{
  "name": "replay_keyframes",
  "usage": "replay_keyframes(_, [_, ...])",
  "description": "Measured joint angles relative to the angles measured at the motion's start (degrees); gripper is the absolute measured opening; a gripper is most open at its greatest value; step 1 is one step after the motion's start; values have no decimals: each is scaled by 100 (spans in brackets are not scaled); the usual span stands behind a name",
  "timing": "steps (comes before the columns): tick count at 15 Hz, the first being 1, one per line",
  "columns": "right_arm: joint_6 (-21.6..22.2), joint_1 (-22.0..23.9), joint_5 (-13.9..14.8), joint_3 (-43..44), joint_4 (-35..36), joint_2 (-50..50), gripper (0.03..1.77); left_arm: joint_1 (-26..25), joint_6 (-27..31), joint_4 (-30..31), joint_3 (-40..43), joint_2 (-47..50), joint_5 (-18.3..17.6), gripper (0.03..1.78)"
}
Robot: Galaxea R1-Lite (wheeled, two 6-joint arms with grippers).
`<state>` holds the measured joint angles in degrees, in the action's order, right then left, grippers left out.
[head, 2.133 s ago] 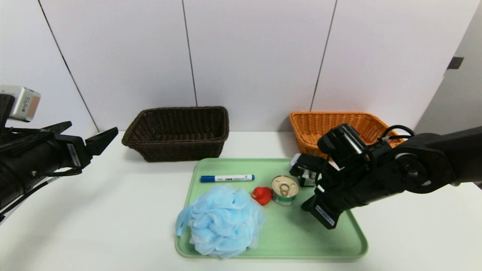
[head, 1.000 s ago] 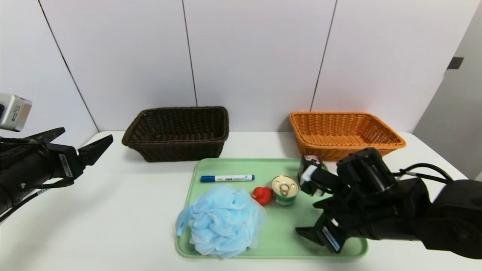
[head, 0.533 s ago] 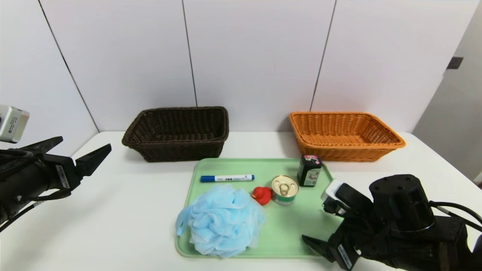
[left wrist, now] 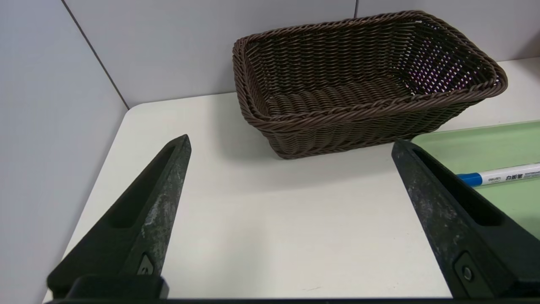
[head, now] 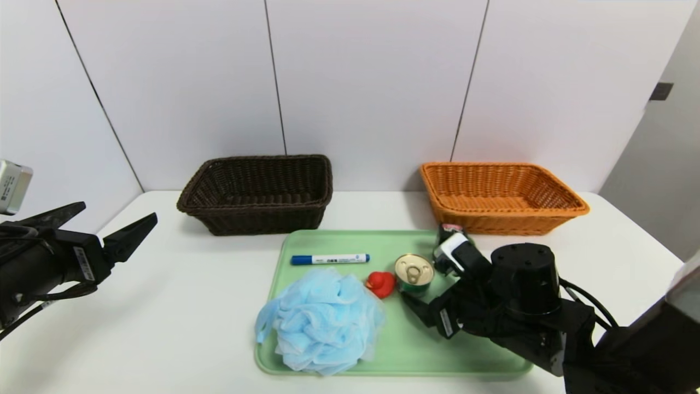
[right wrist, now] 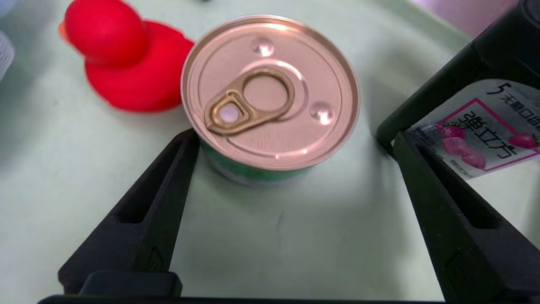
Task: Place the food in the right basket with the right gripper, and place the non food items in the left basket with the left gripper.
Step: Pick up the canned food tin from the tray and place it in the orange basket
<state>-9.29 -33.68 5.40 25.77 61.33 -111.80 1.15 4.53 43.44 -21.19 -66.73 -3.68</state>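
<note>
My fingers stop short at the tin's near edge (right wrist: 263,169), above the green tray (right wrist: 303,228), so my right gripper should first lower about 4 cm and move about 3 cm toward the tin, then close on the tin.
The food is a gold-lidded tin (head: 414,272) (right wrist: 270,90) and a black container (head: 449,229) with a pink-white label (right wrist: 485,131), both on the green tray (head: 437,350). My right gripper (head: 425,282) (right wrist: 294,137) is open and low over the tray, its fingertips flanking the tin's near side. One fingertip lies beside the black container. The red duck (head: 381,283) (right wrist: 122,67), blue pouf (head: 322,320) and marker (head: 330,259) (left wrist: 502,174) lie on the tray too. My left gripper (head: 117,212) (left wrist: 290,144) hangs open at the far left, facing the left basket (head: 257,194) (left wrist: 367,63).
The right basket (head: 500,197) stands at the back right, behind the tray, against the white wall panels. White tabletop (head: 191,306) stretches between my left gripper and the tray. The duck sits right against the tin.
My right gripper pulled back toward the tray's front right corner, then swung forward and left to the tin with its jaws wider. The left arm sank slightly.
</note>
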Motion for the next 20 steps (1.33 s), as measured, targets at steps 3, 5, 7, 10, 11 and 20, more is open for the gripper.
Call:
replay_keyframes(3, [9, 41, 66, -188, 846, -441, 160, 0, 1, -5, 0, -2, -6, 169])
replay_keyframes(5, [9, 50, 236, -227, 1314, -744, 160, 0, 1, -5, 0, -7, -17, 169])
replay_keyframes(7, [6, 52, 317, -243, 1838, -1045, 160, 0, 0, -5, 0, -7, -17, 169])
replay_keyframes(10, [-2, 50, 419, -240, 2428, -1423, 160, 0, 0, -5, 0, -7, -17, 169])
replay_keyframes(11, [-2, 50, 430, -245, 2558, -1507, 161, 0, 0, -5, 0, -7, -17, 169])
replay_keyframes(20, [15, 39, 441, -295, 2665, -1676, 101, 0, 1, -5, 2, 9, -17, 169])
